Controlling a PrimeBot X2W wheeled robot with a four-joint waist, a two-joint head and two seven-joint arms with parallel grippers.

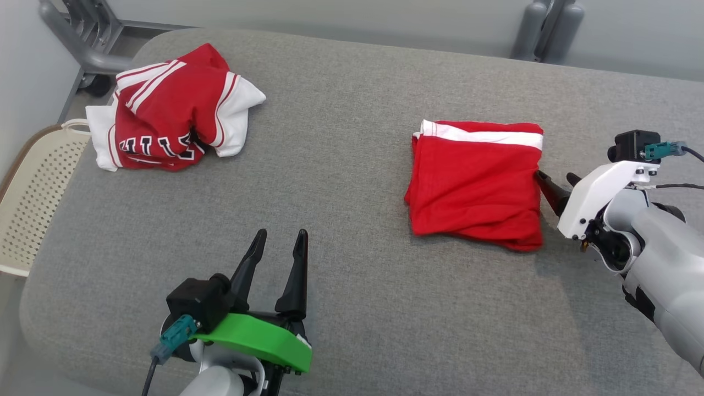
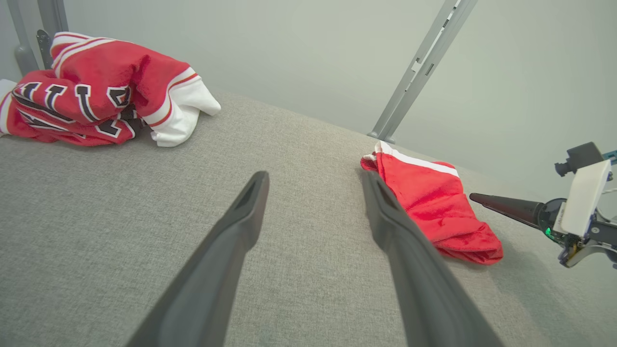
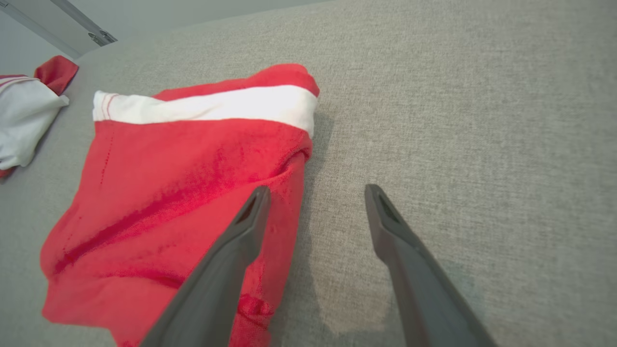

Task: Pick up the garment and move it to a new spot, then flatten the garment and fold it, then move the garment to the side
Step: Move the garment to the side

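Note:
The folded bundle (image 1: 475, 181) needs to move to the side, so my right gripper will next grab the red garment by its folded edge (image 1: 538, 188).
The folded red garment (image 1: 476, 182) with a white band along its far edge lies on the right half of the grey table (image 1: 341, 181). It also lies at the right in the left wrist view (image 2: 431, 202) and fills the left of the right wrist view (image 3: 183, 193). My right gripper (image 1: 555, 179) stands open at the garment's right edge, one finger over the cloth and one over bare table (image 3: 315, 193), holding nothing. Near the front edge, my left gripper (image 1: 281, 236) is open and empty over bare fabric (image 2: 313, 180).
A crumpled red and white jersey (image 1: 170, 110) with black lettering sits at the table's far left corner (image 2: 96, 91). A perforated cream basket (image 1: 33, 187) stands beside the table's left edge. Grey metal frame legs (image 1: 88, 38) rise behind the table.

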